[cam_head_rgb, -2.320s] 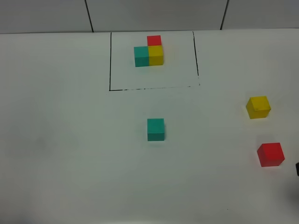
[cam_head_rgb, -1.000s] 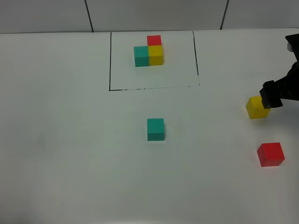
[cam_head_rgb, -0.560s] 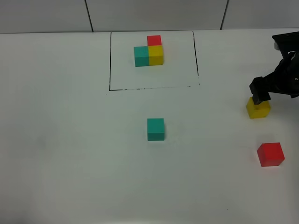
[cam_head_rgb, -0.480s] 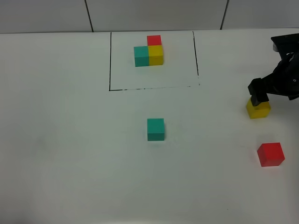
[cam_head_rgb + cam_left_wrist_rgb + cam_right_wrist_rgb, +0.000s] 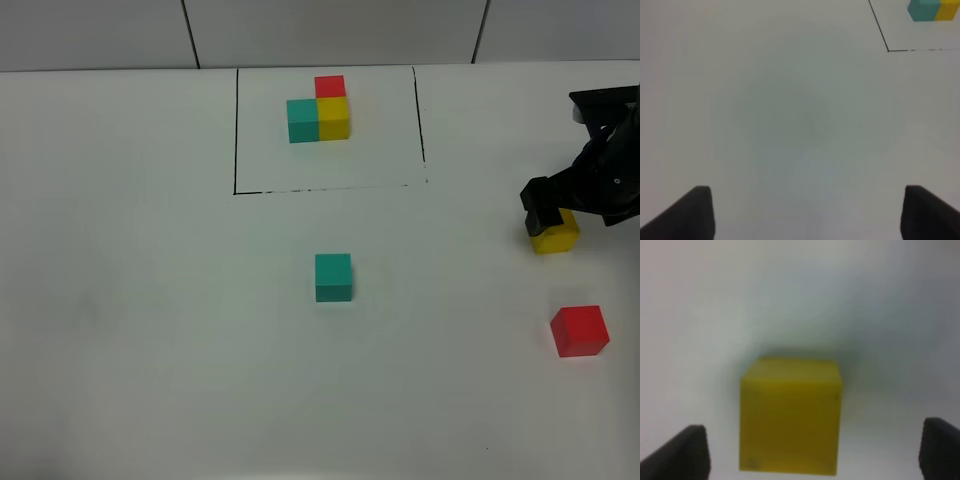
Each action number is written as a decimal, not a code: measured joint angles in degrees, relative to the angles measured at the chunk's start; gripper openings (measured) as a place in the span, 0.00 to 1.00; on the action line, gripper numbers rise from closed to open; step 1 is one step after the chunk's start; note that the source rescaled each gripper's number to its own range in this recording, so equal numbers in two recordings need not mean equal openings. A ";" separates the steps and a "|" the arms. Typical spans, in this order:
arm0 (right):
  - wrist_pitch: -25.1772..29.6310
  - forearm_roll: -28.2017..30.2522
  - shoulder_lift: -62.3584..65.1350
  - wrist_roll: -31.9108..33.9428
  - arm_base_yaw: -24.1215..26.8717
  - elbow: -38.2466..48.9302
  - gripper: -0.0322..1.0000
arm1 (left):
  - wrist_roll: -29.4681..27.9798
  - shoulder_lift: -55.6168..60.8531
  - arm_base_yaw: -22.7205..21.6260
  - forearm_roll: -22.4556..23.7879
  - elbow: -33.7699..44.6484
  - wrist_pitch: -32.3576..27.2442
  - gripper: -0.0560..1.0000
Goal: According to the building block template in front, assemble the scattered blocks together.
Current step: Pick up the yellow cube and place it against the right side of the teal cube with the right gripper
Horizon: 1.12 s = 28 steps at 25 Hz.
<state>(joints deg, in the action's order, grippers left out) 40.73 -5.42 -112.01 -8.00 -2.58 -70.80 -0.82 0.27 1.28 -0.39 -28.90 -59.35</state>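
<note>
My right gripper's fingers hang above the yellow cube's top [image 5: 562,231] [image 5: 790,427], so it is too early to close. My right gripper lowers, then closes on the yellow cube.
The building block template [image 5: 318,110] is a teal, yellow and red L inside a black-line rectangle at the table's far middle; its teal cube [image 5: 924,9] also shows in the left wrist view. Of the scattered blocks, the teal one [image 5: 333,277] sits mid-table and the red one [image 5: 579,331] near the right edge. The yellow one [image 5: 557,238] lies at the right under my right gripper [image 5: 556,212]. That gripper [image 5: 812,455] is open, one finger on each side of the yellow cube [image 5: 790,415] and apart from it. My left gripper [image 5: 810,215] is open over bare table, holding nothing.
The white table [image 5: 150,300] ends at a grey panelled wall behind the template. A corner of the black frame line [image 5: 888,50] lies ahead of the left gripper. The left arm is outside the exterior high view.
My right arm has come in from the right edge and shifted left over the yellow cube, now straddling it. No cube has moved. Both grippers stay open.
</note>
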 joint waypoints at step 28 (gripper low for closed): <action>-4.54 0.03 -5.59 -0.10 0.00 -0.05 0.54 | 0.10 0.00 0.00 0.00 0.00 0.00 0.80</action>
<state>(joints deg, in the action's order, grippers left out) 36.19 -5.39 -117.59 -8.10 -2.58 -70.85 -0.72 0.27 1.28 -0.39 -28.90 -59.35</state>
